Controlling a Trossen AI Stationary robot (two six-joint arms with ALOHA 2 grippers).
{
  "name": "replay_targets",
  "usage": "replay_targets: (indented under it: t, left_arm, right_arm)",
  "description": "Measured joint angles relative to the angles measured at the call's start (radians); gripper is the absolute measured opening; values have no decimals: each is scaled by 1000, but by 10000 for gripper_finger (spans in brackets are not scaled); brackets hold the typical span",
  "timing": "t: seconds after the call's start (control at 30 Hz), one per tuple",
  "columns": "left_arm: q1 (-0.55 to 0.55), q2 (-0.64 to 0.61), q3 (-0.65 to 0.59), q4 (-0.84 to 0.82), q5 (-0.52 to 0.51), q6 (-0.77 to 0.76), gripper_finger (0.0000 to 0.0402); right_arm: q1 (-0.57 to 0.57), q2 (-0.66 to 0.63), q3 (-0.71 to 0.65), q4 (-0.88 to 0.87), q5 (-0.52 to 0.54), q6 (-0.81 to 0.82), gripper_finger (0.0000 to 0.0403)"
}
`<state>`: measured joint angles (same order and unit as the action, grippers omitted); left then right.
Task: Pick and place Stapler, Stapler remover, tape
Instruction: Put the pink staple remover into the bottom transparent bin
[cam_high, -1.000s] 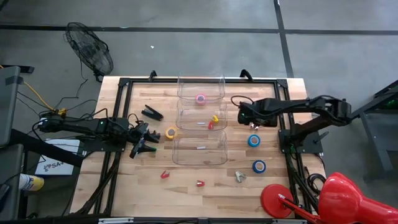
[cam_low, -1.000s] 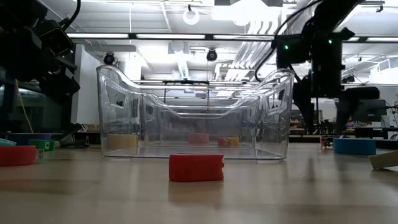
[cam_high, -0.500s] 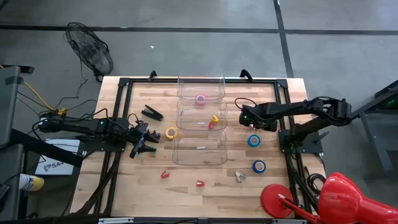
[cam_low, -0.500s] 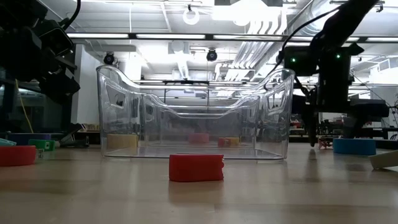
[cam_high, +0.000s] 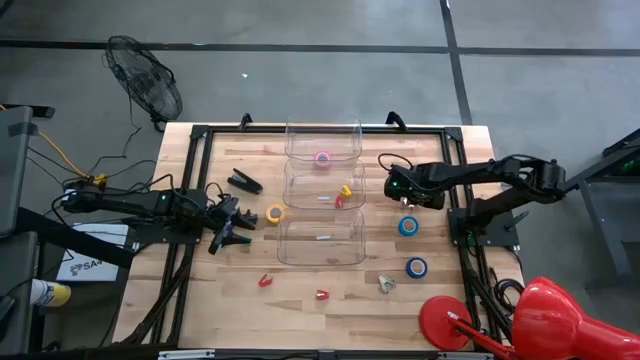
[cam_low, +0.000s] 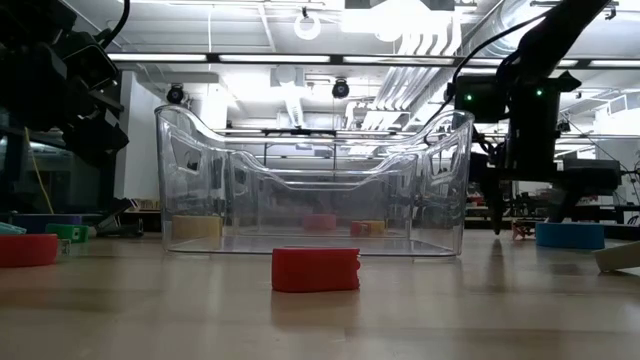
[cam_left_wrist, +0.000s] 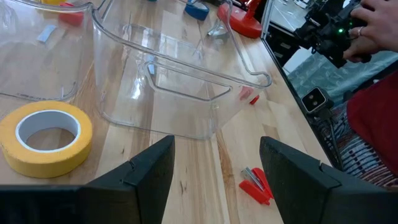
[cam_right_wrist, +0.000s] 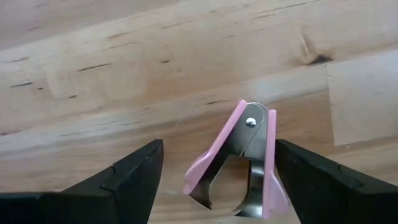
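My right gripper closes on the staple remover now, since its fingers stand beside both pink wings of the staple remover (cam_right_wrist: 244, 157).
In the right wrist view, a pink staple remover (cam_right_wrist: 239, 168) lies flat on the wood. My right gripper (cam_right_wrist: 217, 149) is open and points down, one finger on each side of the remover, near the middle bin's right end (cam_high: 398, 190). My left gripper (cam_high: 228, 228) is open and waits left of the yellow tape roll (cam_high: 274, 213), which lies flat. Two blue tape rolls (cam_high: 408, 226) (cam_high: 416, 267) lie on the table's right side. A pink roll (cam_high: 323, 158) sits in the far bin. The black stapler (cam_high: 245, 181) lies far left of the bins.
Three clear bins (cam_high: 322, 238) stand in a row down the table's middle; the middle one (cam_high: 325, 185) holds small yellow and red items. Two red staple removers (cam_high: 265, 281) (cam_high: 322, 295) and a pale one (cam_high: 386, 284) lie near the front edge. A person's hand (cam_left_wrist: 373, 28) shows beyond the table.
My right gripper has come down toward the table beside the middle bin, its fingers still apart. The left arm and the objects have stayed put.
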<state>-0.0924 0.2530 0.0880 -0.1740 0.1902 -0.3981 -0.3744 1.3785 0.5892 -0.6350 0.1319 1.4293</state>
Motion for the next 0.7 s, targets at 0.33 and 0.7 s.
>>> replay_targets:
  t: [0.33,0.7]
  left_arm:
    - [0,0,0,0,0,0,231]
    - [0,0,0,0,0,0,231]
  right_arm:
    - [0,34,3,-3,-20,-31,251]
    - [-1,35,2,-14,-44,-100,180]
